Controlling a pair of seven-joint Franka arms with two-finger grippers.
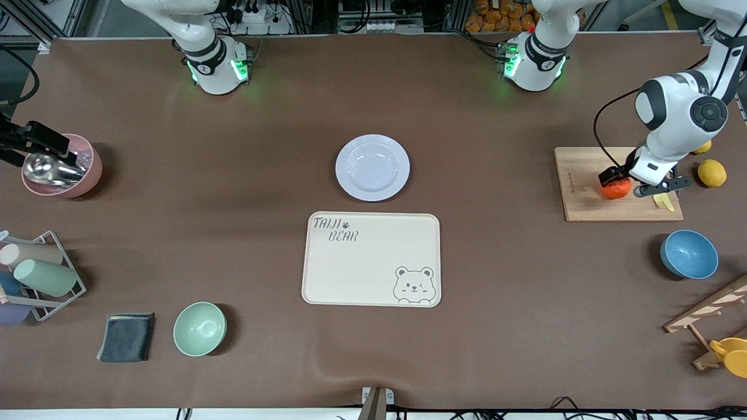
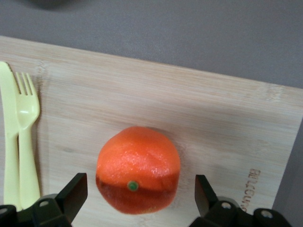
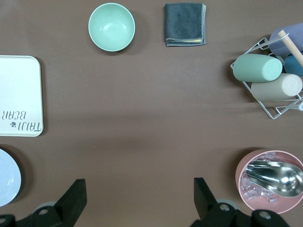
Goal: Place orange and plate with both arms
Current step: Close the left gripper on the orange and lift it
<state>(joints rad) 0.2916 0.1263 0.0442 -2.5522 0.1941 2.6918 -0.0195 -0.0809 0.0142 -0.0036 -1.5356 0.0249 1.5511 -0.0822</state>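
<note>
My left gripper is to grab the orange (image 1: 616,189) by its round sides next. Then I need to put the orange on the plate (image 1: 372,167).
The orange (image 1: 616,189) lies on a wooden cutting board (image 1: 583,201) at the left arm's end of the table. My left gripper (image 1: 618,179) is low over it and open. In the left wrist view the orange (image 2: 138,168) sits between the two fingertips (image 2: 75,191) with a gap on each side. The pale lavender plate (image 1: 372,167) rests on the table's middle, farther from the front camera than the beige bear tray (image 1: 371,258). My right gripper (image 1: 44,143) is open and empty, high over bare table between the plate and the pink bowl (image 1: 87,175) at the right arm's end; the plate's edge (image 3: 5,177) shows in its wrist view.
A yellow plastic fork (image 2: 26,123) lies on the board beside the orange. Two lemons (image 1: 712,172) lie beside the board. A blue bowl (image 1: 688,254), a green bowl (image 1: 199,328), a grey cloth (image 1: 126,337) and a wire rack of cups (image 1: 35,277) also stand on the table.
</note>
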